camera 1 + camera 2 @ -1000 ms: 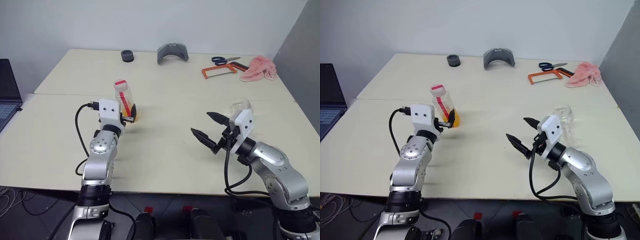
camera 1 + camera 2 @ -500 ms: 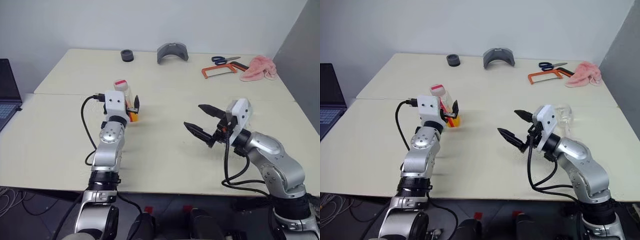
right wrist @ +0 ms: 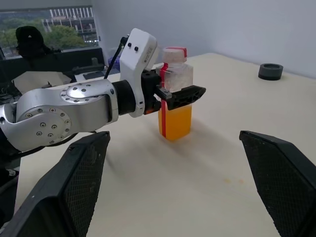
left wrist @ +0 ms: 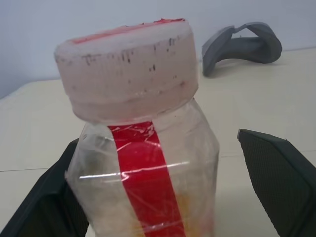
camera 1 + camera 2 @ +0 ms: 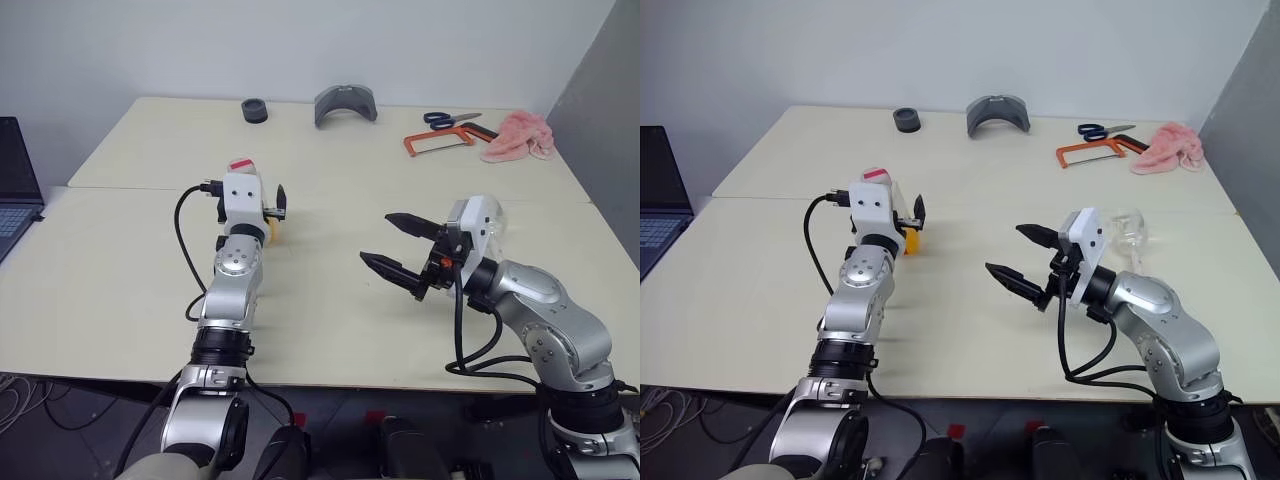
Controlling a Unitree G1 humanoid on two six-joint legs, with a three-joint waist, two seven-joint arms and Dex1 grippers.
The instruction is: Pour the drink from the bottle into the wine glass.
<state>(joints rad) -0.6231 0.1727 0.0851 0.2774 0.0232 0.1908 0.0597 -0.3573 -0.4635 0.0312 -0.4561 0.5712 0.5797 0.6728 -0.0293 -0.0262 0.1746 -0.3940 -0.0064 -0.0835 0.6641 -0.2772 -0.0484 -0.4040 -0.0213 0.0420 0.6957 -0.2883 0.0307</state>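
My left gripper closes on the bottle now, since its fingers stand on either side of the bottle's upper body [image 4: 148, 168] and closing now would catch the bottle.
The bottle [image 3: 174, 98] stands upright on the table, left of centre, with a white-and-red cap and a red label stripe. The orange drink [image 3: 176, 121] fills its lower half. My left gripper [image 5: 265, 205] is open, one black finger on each side of the bottle's upper body. One finger lies close against the bottle and the other finger [image 4: 276, 177] stands apart from it. My right gripper [image 5: 378, 238] is open and empty above the table's middle, pointing toward the bottle. The wine glass [image 5: 1127, 230] lies on its side behind my right wrist, partly hidden.
Along the far edge lie a black ring [image 5: 255, 111], a grey curved piece [image 5: 345, 103], scissors [image 5: 450, 120], an orange hacksaw [image 5: 440, 143] and a pink cloth [image 5: 518, 135]. A laptop [image 5: 15, 185] sits beyond the table's left side.
My left arm has stretched forward, bringing its open fingers around the bottle. My right gripper has swung left toward the table's middle, still open.
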